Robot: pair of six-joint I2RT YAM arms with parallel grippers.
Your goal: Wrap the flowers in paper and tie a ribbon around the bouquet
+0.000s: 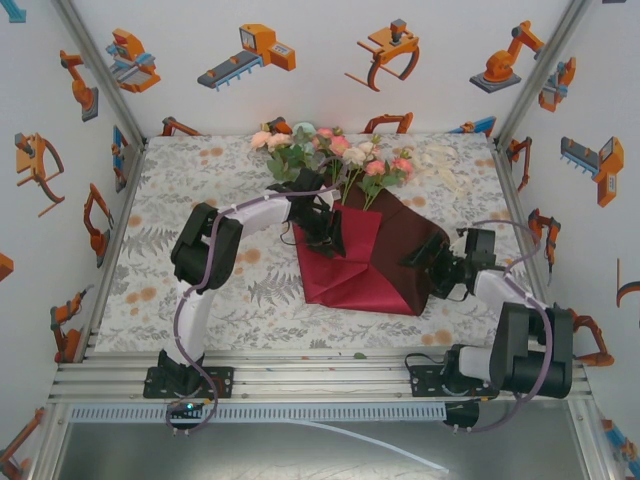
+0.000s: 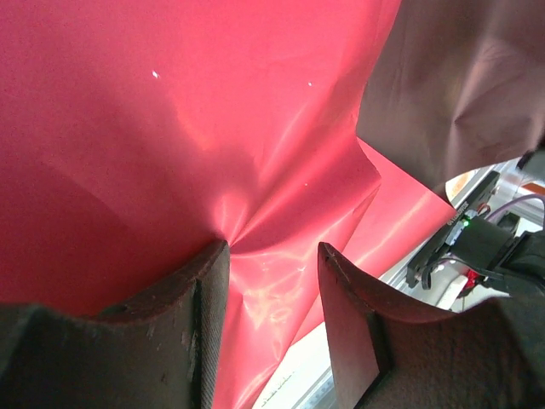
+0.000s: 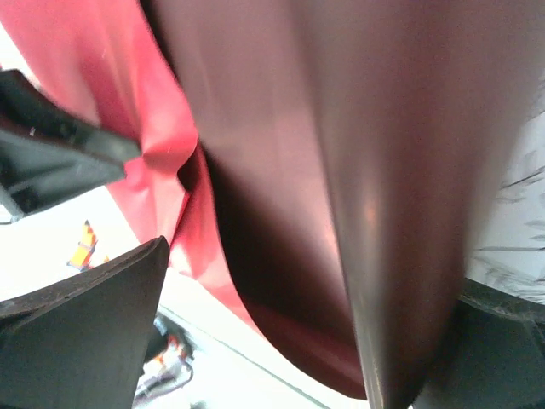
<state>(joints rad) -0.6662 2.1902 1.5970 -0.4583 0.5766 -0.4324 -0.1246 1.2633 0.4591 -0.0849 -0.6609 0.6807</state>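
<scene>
The paper needs to be wrapped across the stems. My right gripper needs to grab it next by the darker fold's free edge (image 1: pixel 434 258) (image 3: pixel 390 317), opposite my left gripper.
The dark red paper (image 1: pixel 390 265) lies mid-table, folded up around the stems of the flowers (image 1: pixel 340 152), whose pink, peach and cream blooms fan out at its far end. My left gripper (image 1: pixel 322 228) is at the top of the brighter left flap. Its jaws stand apart (image 2: pixel 272 247), and creases in the paper (image 2: pixel 170 128) radiate from the left fingertip (image 2: pixel 217 256), which presses on the sheet. My right gripper (image 1: pixel 428 262) is at the paper's right edge, open wide (image 3: pixel 315 273), with a darker fold of paper (image 3: pixel 341 170) hanging between its jaws. A cream ribbon (image 1: pixel 440 165) lies back right.
The leaf-patterned table cover (image 1: pixel 200 190) is bounded by white walls with robot pictures. An aluminium rail (image 1: pixel 320 375) runs along the near edge, where both arm bases are bolted. In the left wrist view the right arm (image 2: pixel 485 243) is close beyond the paper.
</scene>
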